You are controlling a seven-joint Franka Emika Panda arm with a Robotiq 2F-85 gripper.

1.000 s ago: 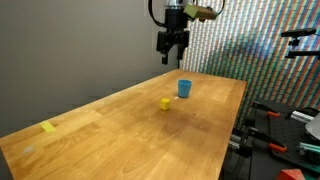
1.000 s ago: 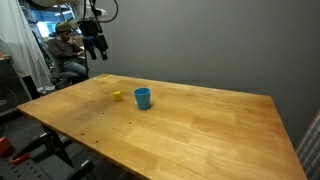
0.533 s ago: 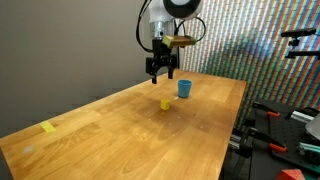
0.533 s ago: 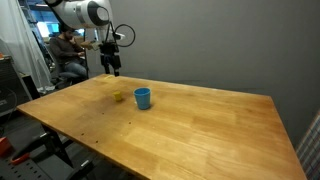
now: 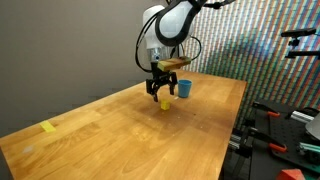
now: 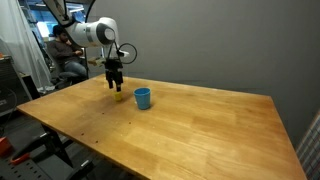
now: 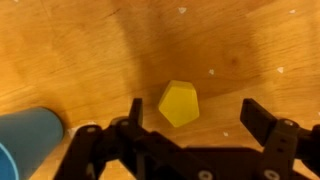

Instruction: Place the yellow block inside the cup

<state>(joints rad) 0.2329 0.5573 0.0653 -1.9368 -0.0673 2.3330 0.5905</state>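
My open fingers are still above the yellow block (image 7: 178,103) in an exterior view, so it is too early to close. My gripper lowers next.
The yellow block (image 7: 178,103) lies on the wooden table, seen in the wrist view between my two fingers. It also shows in both exterior views (image 5: 165,103) (image 6: 119,96), just below my gripper. The light-blue cup (image 5: 184,88) (image 6: 143,98) stands upright next to it, and shows at the lower left of the wrist view (image 7: 30,138). My gripper (image 7: 195,118) (image 5: 162,93) (image 6: 115,84) is open and hangs just above the block, fingers on either side, not touching it.
The wooden table (image 5: 120,135) (image 6: 200,125) stretches wide. A flat yellow tape-like piece (image 5: 48,127) lies near its edge. A seated person (image 6: 65,50) is behind the table. Equipment with red clamps (image 5: 275,130) stands past the table edge.
My gripper has come down and moved from above the cup's side to just over the yellow block. Block and cup have not moved.
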